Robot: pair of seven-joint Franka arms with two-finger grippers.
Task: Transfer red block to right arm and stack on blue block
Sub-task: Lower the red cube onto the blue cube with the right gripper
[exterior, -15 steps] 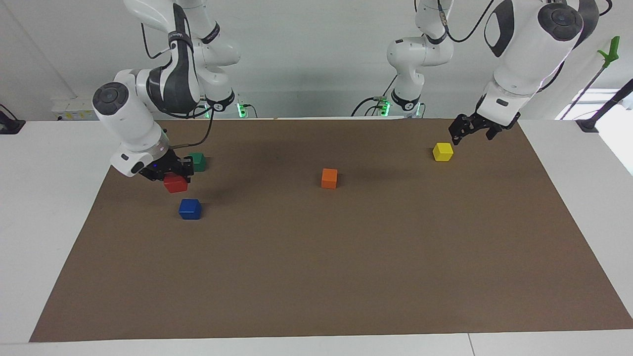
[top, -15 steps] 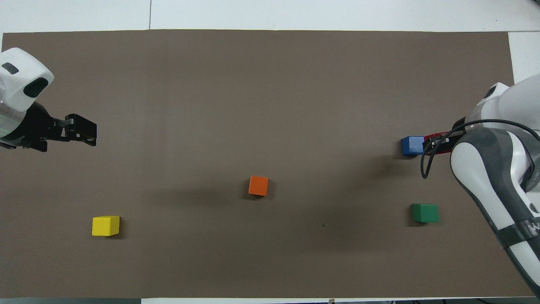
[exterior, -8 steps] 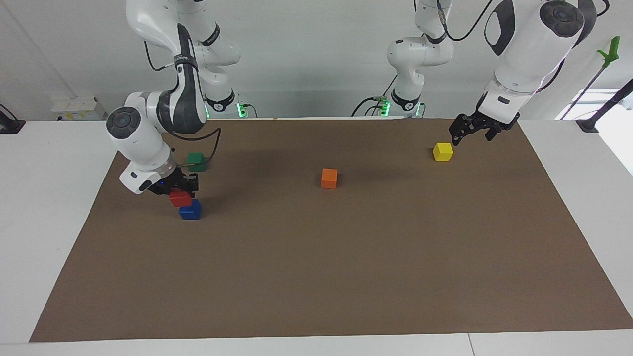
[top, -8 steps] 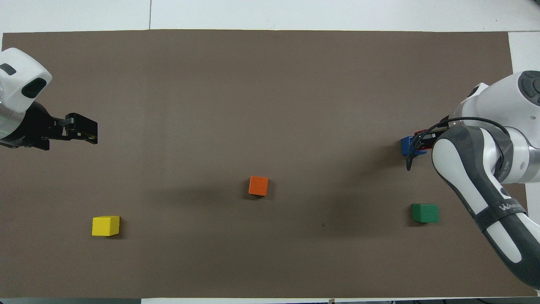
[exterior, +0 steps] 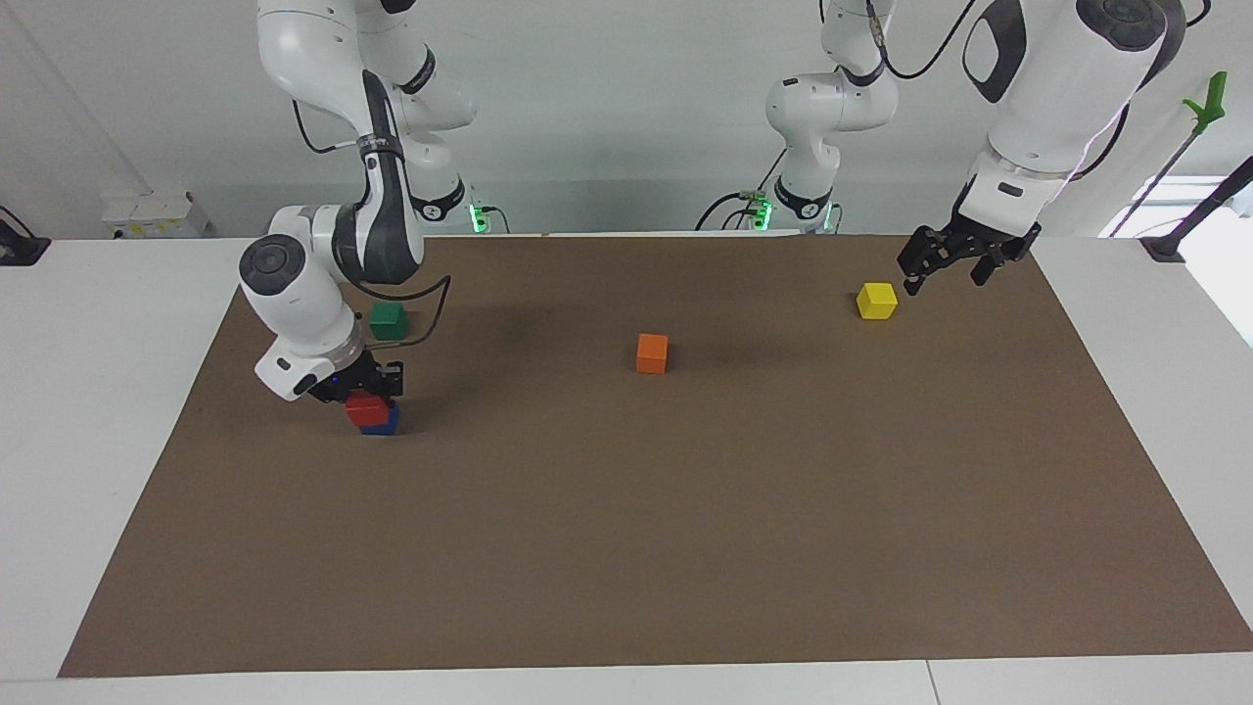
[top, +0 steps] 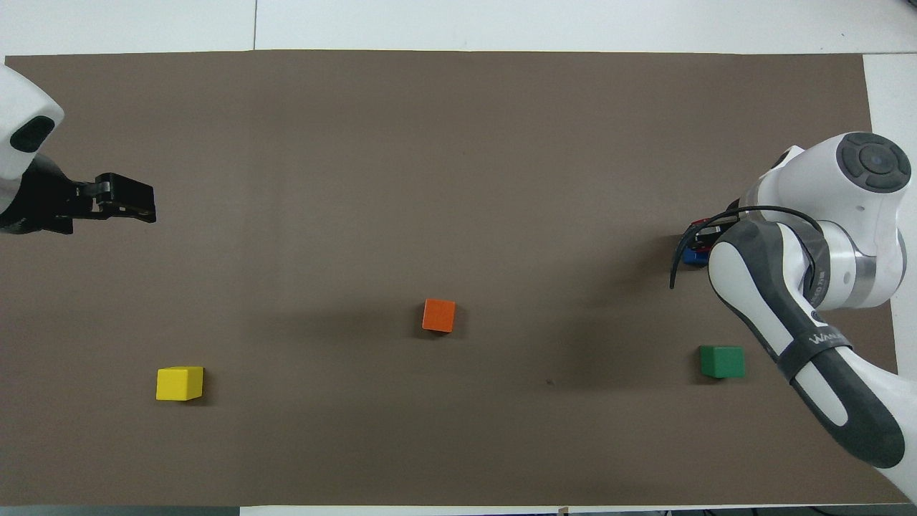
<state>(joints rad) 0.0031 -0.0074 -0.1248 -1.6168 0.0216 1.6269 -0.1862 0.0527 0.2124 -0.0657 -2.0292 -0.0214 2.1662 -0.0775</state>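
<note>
My right gripper holds the red block [top: 705, 224] directly over the blue block. I will open it now, and the red block will stay stacked.
My right gripper [exterior: 371, 390] is shut on the red block [exterior: 367, 410] and holds it directly over the blue block [exterior: 387, 425], which shows only as a sliver beneath it. I cannot tell whether the two blocks touch. In the overhead view my right arm covers most of both; only slivers of the red block [top: 705, 224] and the blue block [top: 691, 256] show. My left gripper [exterior: 947, 266] is open and empty, raised over the mat at the left arm's end, and waits there [top: 130, 204].
A green block [exterior: 388, 319] lies nearer to the robots than the blue block. An orange block [exterior: 652, 352] lies mid-table. A yellow block [exterior: 876, 300] lies toward the left arm's end. All rest on a brown mat [exterior: 685, 539].
My right gripper has carried the red block away from the green block and down over the blue block. My left gripper has drifted slightly toward its own end of the table.
</note>
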